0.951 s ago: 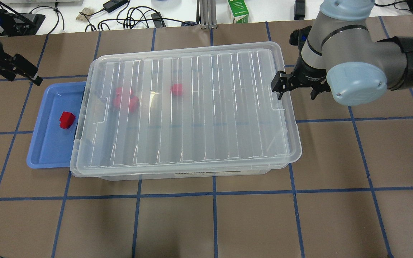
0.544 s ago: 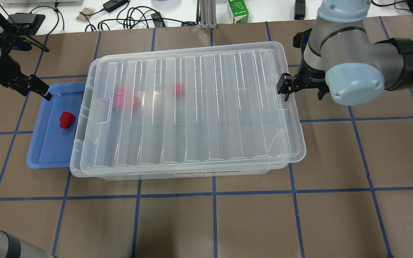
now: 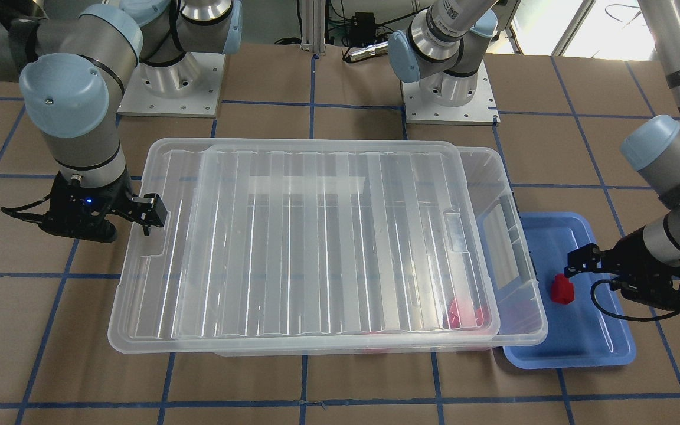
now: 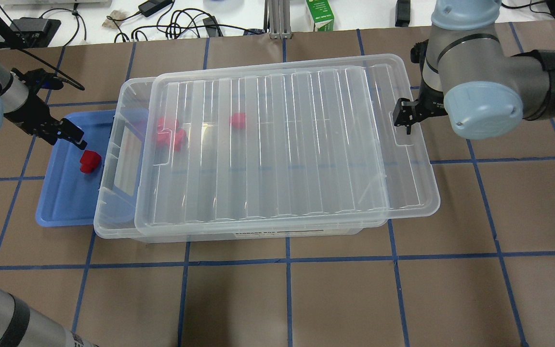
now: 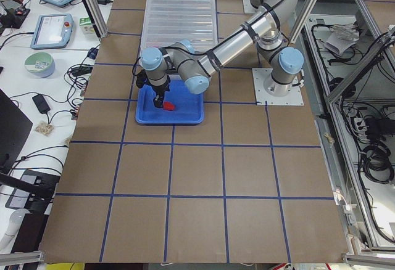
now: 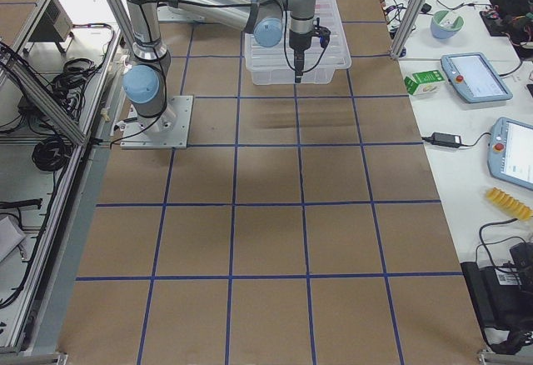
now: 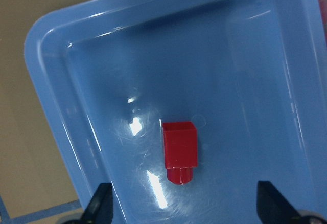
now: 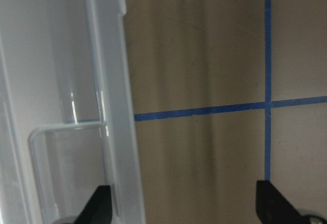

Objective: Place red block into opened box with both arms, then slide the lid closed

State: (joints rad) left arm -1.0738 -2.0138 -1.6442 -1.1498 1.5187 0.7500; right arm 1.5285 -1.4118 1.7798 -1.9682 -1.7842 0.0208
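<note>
My left gripper should next take hold of the red block by its square body (image 3: 562, 287), so that it can place the block into the opened box (image 3: 504, 262).
The red block (image 4: 89, 161) (image 7: 180, 151) (image 3: 562, 289) lies in the blue tray (image 4: 65, 202), knob end toward the wrist camera. My left gripper (image 4: 68, 132) (image 7: 184, 208) hovers open just behind it, fingers spread wider than the block and touching nothing. The clear lid (image 4: 282, 144) (image 3: 316, 236) sits shifted right on the box (image 4: 106, 226), which leaves a gap at the box's left end. My right gripper (image 4: 403, 118) (image 3: 151, 215) is open at the lid's right handle recess. In the right wrist view the lid's rim runs beside one finger (image 8: 99, 206).
Similar-sized red blocks (image 4: 169, 132) (image 4: 238, 120) lie inside the box under the lid. The blue tray butts against the box's left end. A green carton (image 4: 320, 14) and cables lie beyond the table's far edge. Brown table with blue tape lines stretches in front.
The lid has slid to the right with my right gripper, uncovering the box's left end. My left gripper has come in over the blue tray to just behind the red block.
</note>
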